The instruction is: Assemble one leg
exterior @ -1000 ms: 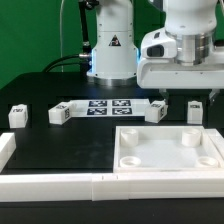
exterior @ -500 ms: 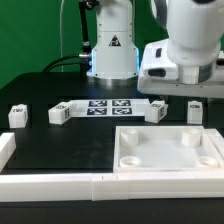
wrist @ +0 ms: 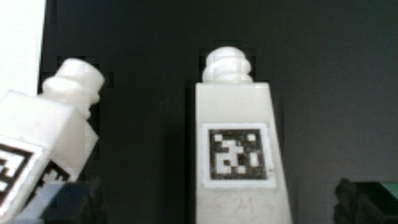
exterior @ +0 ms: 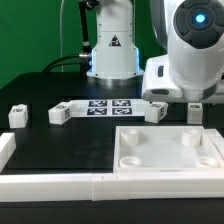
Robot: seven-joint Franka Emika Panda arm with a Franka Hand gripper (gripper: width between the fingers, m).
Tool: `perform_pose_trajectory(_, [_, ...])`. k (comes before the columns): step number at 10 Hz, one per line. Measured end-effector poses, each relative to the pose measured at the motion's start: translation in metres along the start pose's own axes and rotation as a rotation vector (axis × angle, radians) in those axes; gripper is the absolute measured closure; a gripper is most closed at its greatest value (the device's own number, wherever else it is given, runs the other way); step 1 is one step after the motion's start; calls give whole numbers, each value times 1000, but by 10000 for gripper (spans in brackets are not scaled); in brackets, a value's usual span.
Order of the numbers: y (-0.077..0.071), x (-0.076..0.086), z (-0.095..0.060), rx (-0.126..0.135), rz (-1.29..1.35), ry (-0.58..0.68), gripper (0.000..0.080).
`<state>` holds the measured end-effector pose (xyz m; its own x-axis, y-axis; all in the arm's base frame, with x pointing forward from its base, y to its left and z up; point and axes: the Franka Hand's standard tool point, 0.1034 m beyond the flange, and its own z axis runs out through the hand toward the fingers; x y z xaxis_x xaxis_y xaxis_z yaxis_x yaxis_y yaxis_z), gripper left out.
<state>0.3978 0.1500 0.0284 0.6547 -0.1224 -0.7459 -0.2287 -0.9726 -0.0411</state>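
Observation:
My gripper grabs the leg by its tagged body (wrist: 238,168) next, and this leaves its peg end free to join a corner socket of the tray.
Several small white legs with tags lie on the black table: two at the exterior view's left (exterior: 18,115) (exterior: 58,113) and two at its right (exterior: 157,110) (exterior: 195,112). My gripper (exterior: 192,101) hangs low over the right-hand pair, mostly hidden by the white hand. In the wrist view my gripper (wrist: 214,205) is open, with one leg (wrist: 233,130) lying between the dark fingertips (wrist: 64,200), tag up and peg end pointing away. A second leg (wrist: 54,110) lies tilted beside it. I cannot tell whether the fingers touch the leg.
The large white tray (exterior: 170,160) with round corner sockets lies in front of the right-hand legs. The marker board (exterior: 105,107) lies mid-table. White border rails (exterior: 60,183) run along the front and the left edge (exterior: 6,146). The robot base (exterior: 110,50) stands behind.
The arm has come down and tipped forward over the right-hand legs, so the hand sits lower and closer to the table than a second ago. The parts have not moved.

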Motion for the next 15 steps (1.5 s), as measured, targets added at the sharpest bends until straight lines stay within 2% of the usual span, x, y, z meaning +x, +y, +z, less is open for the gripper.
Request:
perform_pose_trajectory(2, [0,4,10,0,6,22,150])
perform_pose_trajectory(4, [-1,2,23,-12,9,25,150])
perform_pose_trajectory(6, [-5,-2,25,-22,11,20,150])
perform_pose_trajectory(9, [-4,-5,23,-21,-5,22,150])
perform_pose_trajectory(10, [-2,-2,23,-15,-13,30,235])
perform_pose_trajectory(11, [0,2,24,-10,-15,34,235])
perform_pose_trajectory(13, [3,5,27,-6,-10,40,510])
perform_pose_trajectory(15, [1,4,28,-11,-8,39,509])
